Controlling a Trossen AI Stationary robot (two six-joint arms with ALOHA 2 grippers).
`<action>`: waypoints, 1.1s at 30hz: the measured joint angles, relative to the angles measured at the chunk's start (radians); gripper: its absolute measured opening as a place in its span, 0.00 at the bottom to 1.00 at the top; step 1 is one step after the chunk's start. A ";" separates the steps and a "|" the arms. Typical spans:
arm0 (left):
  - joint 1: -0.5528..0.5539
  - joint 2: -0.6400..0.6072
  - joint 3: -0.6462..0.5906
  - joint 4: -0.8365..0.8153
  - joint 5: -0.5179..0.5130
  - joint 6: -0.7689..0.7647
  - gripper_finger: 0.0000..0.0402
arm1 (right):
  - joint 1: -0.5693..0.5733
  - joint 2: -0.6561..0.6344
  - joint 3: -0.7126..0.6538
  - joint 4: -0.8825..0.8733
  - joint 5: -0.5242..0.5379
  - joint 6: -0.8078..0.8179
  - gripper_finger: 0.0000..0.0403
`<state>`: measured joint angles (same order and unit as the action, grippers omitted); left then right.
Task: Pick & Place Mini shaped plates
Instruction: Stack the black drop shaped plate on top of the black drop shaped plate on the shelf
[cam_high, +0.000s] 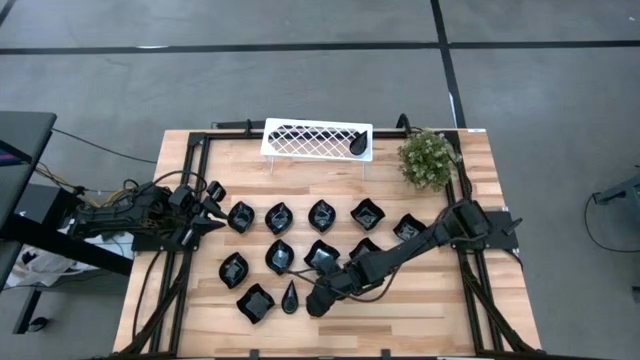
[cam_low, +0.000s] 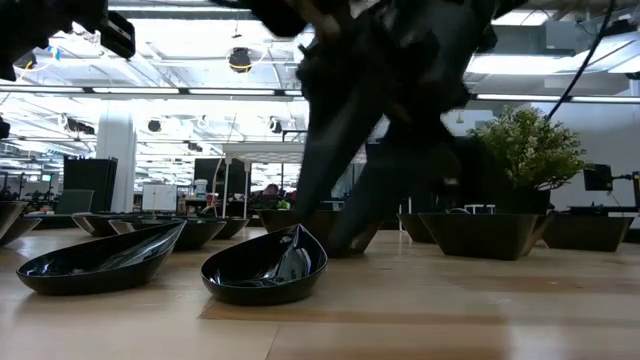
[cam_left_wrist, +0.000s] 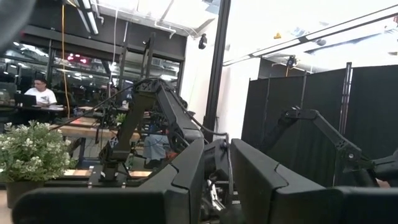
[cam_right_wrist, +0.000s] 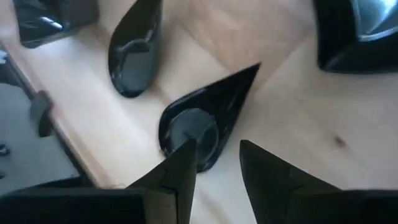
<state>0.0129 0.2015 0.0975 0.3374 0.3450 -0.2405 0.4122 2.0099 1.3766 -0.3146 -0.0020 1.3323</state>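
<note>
Next, my right gripper grabs the teardrop plate by its rounded end (cam_right_wrist: 189, 140) to pick and place this mini plate.
Several mini shaped plates, glossy black, lie on their bases in rows on the wooden table (cam_high: 420, 310). One narrow teardrop plate (cam_right_wrist: 208, 115) lies near the front edge, with another teardrop plate (cam_right_wrist: 134, 56) beside it. My right gripper (cam_right_wrist: 214, 152) is open and slants down over the first one's rounded end. The high view shows this gripper (cam_high: 318, 302) next to a teardrop plate (cam_high: 290, 296) and a square plate (cam_high: 255, 303). My left gripper (cam_high: 213, 218) waits at the table's left edge, open with a small gap and nothing in it. My right gripper has one fingertip (cam_right_wrist: 183, 158) over the rounded end (cam_right_wrist: 186, 127) of the teardrop plate, coming at a slant from above. The other finger is over bare wood. I cannot tell whether the fingertip touches the plate, which lies flat on the table.
A white lattice rack (cam_high: 300, 138) stands at the far edge with one teardrop plate (cam_high: 357, 146) on its right end. A small green plant (cam_high: 428, 158) is at the far right. A black frame rail (cam_high: 468, 210) runs along the table's sides. Bare wood lies along the front right.
</note>
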 joint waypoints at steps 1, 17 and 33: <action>0.000 0.003 0.000 0.001 0.000 0.000 0.20 | 0.000 0.013 0.007 0.003 0.003 0.001 0.29; 0.000 0.056 0.000 0.001 0.000 -0.003 0.20 | 0.001 0.061 0.041 0.000 0.004 0.004 0.27; 0.000 0.070 0.000 0.001 0.000 -0.003 0.20 | 0.000 0.061 0.041 0.005 0.010 0.017 0.02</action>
<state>0.0128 0.2710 0.0975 0.3382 0.3450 -0.2436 0.4118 2.0705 1.4174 -0.3092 0.0081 1.3491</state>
